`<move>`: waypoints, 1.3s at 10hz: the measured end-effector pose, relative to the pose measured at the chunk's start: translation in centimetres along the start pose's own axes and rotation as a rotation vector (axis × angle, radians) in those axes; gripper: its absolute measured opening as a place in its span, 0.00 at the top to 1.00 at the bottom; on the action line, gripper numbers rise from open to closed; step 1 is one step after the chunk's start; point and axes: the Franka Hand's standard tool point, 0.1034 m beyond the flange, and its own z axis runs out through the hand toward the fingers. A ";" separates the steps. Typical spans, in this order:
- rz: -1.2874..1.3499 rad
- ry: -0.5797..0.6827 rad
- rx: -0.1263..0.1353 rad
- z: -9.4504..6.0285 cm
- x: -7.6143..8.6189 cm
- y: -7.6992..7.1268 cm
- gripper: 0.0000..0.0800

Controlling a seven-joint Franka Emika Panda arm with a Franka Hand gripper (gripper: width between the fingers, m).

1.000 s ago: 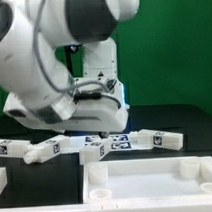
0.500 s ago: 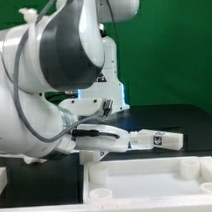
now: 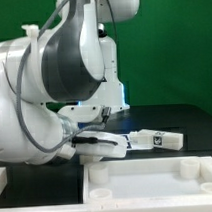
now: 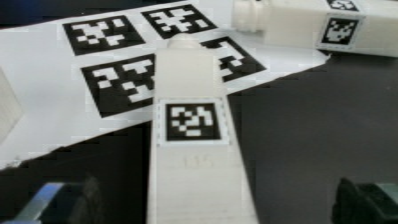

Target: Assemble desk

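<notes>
The leg's near end (image 4: 201,195) has my fingertips low on either side of it in the wrist view, so my gripper would hold the leg if it closed now. My gripper needs to close on the leg now.
In the wrist view a white square-section desk leg (image 4: 192,140) with a black-and-white tag lies lengthwise on the dark table, its far end over the marker board (image 4: 89,75). My gripper (image 4: 214,205) is open and straddles the leg's near end. A dark fingertip (image 4: 63,200) stands off each side of the leg with a gap, touching nothing. A second leg (image 4: 311,25) lies beyond. In the exterior view the rimmed desk tabletop panel (image 3: 147,177) lies at the front and a tagged leg (image 3: 161,140) at the right. The arm (image 3: 53,86) hides my fingers there.
The arm's bulk fills the exterior view's left and middle and covers the table behind it. A white part's corner (image 3: 1,179) shows at the exterior view's lower left. A green backdrop stands behind.
The arm has swung down and toward the camera, now hiding the legs and marker board that showed at the exterior view's left and middle. The jaws have stayed open.
</notes>
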 end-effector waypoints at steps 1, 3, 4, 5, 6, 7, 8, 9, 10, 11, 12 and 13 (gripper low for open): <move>0.006 -0.007 0.000 0.3 0.2 0.3 0.19; 0.002 -0.008 -0.002 0.4 0.2 0.2 0.31; -0.001 -0.008 -0.003 0.4 0.2 0.2 0.48; -0.003 -0.008 -0.004 0.5 0.2 0.1 0.48; -0.005 -0.007 -0.005 0.4 0.2 0.1 0.65; -0.010 0.012 -0.009 0.2 0.2 -0.2 0.64; -0.019 -0.002 -0.018 -0.5 -1.3 -1.4 0.64; -0.042 0.016 -0.027 -1.8 -2.7 -2.8 0.64; -0.061 0.104 -0.020 -3.6 -3.8 -4.2 0.64; -0.069 0.140 -0.028 -4.9 -5.9 -5.4 0.64; -0.104 0.226 -0.049 -6.0 -6.0 -6.4 0.64; -0.111 0.315 -0.044 -6.0 -5.5 -6.6 0.64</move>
